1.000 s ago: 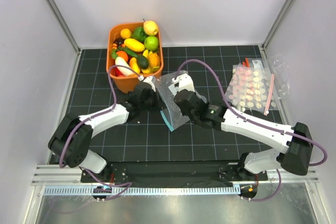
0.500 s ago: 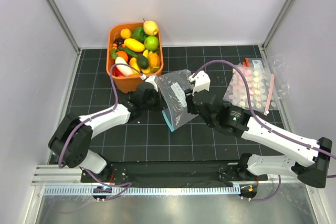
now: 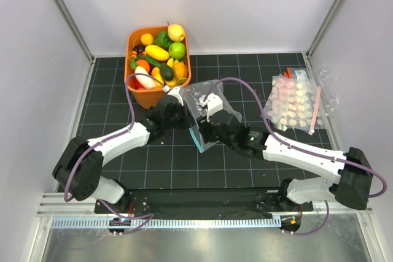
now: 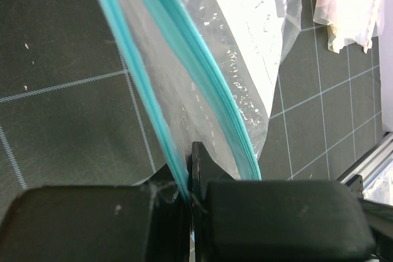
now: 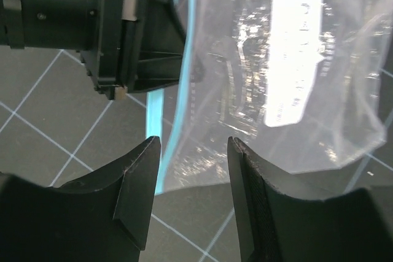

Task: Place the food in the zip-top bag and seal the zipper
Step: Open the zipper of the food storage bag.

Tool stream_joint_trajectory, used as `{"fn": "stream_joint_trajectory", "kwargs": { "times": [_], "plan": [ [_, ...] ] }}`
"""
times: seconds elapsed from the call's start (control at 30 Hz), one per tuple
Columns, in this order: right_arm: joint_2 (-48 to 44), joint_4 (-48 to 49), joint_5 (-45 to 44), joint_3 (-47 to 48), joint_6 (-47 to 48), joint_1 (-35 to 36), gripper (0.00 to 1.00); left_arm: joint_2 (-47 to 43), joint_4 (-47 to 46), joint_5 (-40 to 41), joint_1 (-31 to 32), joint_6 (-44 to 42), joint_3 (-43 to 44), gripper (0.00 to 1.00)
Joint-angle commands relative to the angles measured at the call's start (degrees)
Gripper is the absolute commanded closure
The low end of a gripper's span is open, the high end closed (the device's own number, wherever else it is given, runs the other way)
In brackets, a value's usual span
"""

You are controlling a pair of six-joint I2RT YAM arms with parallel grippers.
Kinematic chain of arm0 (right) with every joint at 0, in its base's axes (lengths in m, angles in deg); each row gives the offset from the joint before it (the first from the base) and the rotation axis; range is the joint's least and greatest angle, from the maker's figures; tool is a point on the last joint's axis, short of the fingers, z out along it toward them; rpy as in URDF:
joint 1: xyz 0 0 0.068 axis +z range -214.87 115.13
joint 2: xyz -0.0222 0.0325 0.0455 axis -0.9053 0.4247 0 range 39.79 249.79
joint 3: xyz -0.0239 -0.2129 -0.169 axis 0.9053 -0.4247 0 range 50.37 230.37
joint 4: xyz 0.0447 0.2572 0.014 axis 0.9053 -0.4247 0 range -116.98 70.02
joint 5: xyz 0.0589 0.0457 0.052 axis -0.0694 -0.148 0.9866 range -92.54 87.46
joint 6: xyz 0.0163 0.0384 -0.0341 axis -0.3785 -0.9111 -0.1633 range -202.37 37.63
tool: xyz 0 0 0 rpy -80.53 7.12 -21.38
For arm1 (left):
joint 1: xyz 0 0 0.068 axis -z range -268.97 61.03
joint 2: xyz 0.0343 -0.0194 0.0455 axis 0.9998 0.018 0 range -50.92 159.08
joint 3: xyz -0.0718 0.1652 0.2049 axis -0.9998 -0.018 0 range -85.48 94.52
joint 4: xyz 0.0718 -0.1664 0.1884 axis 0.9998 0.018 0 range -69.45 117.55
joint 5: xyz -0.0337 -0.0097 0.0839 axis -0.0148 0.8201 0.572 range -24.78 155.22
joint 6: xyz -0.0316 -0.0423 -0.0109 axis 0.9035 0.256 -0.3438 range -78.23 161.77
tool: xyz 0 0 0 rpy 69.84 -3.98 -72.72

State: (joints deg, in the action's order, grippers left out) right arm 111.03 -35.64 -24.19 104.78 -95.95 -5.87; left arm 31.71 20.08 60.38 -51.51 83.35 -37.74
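The bag's opening has to stay open so food can be placed inside, so my right gripper should next grab the bag's free teal zipper strip (image 3: 196,135) (image 5: 177,125), on the bag's white label side.
The food (image 3: 161,53), glossy toy fruits and vegetables, fills an orange basket (image 3: 131,40) at the back left. The clear zip-top bag (image 3: 209,99) hangs empty over the mat's middle, its teal zipper (image 3: 196,139) toward the near side. My left gripper (image 3: 184,116) is shut on one teal strip of the zipper (image 4: 181,59) at the mouth's edge (image 4: 191,179); the other strip bows away, so the bag (image 4: 245,35) gapes. My right gripper (image 5: 193,151) stands open just below the bag (image 5: 295,90), straddling the zipper's (image 5: 178,108) lower end, touching nothing.
Crinkled clear packs with pink dots (image 3: 296,101) lie at the right, also at the top right of the left wrist view (image 4: 353,10). White walls with metal posts enclose the black grid mat (image 3: 153,164). The basket stands just behind the left gripper.
My right gripper has opened; it swung away to the right, then came back to the bag's near end. The left gripper has kept its hold, and the bag shifted slightly.
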Motion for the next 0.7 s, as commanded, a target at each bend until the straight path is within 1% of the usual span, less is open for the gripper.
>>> {"fn": "stream_joint_trajectory", "kwargs": {
  "times": [0.0, 0.13, 0.3, 0.47, 0.5, 0.57, 0.6, 0.67],
  "plan": [
    [0.9, 8.9, 3.5, -1.1, 0.6, 0.1, 0.45, -2.2, -1.2, -1.8, 0.1, 0.0, 0.6, 1.0],
    [2.8, 13.0, 4.8, -2.6, 0.4, 0.1, 0.44, -3.2, -2.2, -3.2, 0.1, 0.6, -0.3, 1.0],
    [6.2, 14.0, 1.5, -1.9, 0.4, 0.0, 0.45, -5.1, -3.1, -4.4, 0.1, 1.2, -1.3, 1.0],
    [9.3, 12.6, -4.4, 0.2, -0.6, 0.0, 0.56, -5.6, -3.3, -4.7, 0.2, 1.4, -1.7, 1.0],
    [9.9, 12.2, -7.7, 0.5, -1.1, 0.0, 0.6, -5.5, -3.3, -4.8, 0.2, 1.4, -1.7, 1.0],
    [10.9, 10.7, -10.9, 1.7, -1.5, 0.0, 0.64, -5.3, -3.3, -4.9, 0.2, 1.4, -1.8, 1.0],
    [11.1, 10.4, -13.0, 1.9, -1.4, 0.0, 0.69, -5.3, -3.3, -4.9, 0.1, 1.5, -1.7, 1.0],
    [12.0, 9.4, -15.8, 2.4, -1.1, 0.0, 0.69, -5.2, -3.3, -4.9, 0.2, 1.5, -1.7, 1.0]
  ]
}}
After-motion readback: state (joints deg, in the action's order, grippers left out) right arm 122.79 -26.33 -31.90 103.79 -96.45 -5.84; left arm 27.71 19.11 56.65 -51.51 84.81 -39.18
